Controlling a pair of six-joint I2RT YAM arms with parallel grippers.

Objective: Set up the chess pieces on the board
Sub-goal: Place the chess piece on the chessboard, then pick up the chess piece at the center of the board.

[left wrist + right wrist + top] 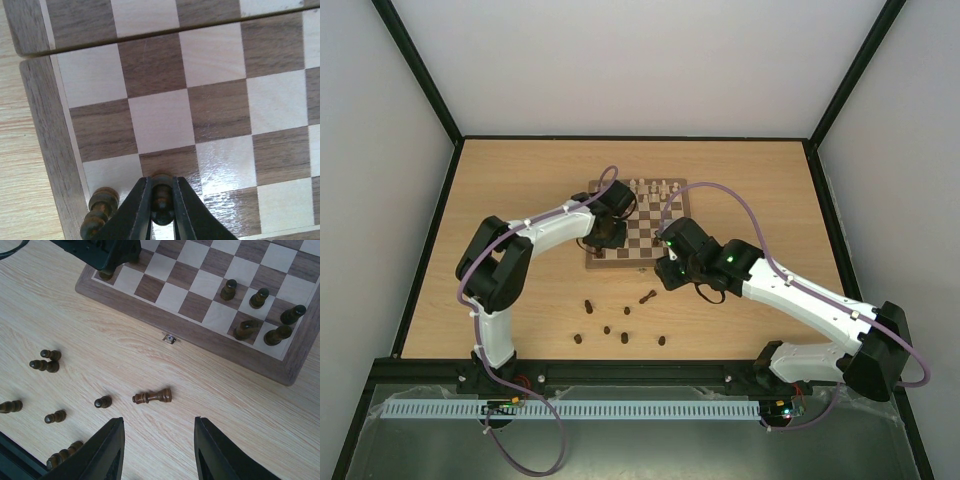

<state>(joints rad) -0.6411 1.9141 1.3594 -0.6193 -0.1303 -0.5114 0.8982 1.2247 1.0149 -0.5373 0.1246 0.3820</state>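
Observation:
The dark brown chess piece (162,187) has its base upright within the dark square and would stay standing, so the left gripper needs to let go of it.
The board (642,236) lies mid-table, its squares filling the left wrist view (220,110). My left gripper (162,199) is shut on a dark brown chess piece (162,187), held over a dark square near the board's near-left corner. Another dark piece (101,207) stands just left of it, on the light square just behind the corner square. Several dark pieces (259,298) stand at the board's near-right corner. My right gripper (158,420) hangs open over the table in front of the board, with a dark piece lying on its side (152,397) just ahead of its fingers.
Several loose dark pieces (607,329) are scattered on the table between the board and the arm bases, some upright and some fallen (46,365). Cream-white pieces (650,187) line the board's far edge. A small clasp (170,339) sits on the board's near frame.

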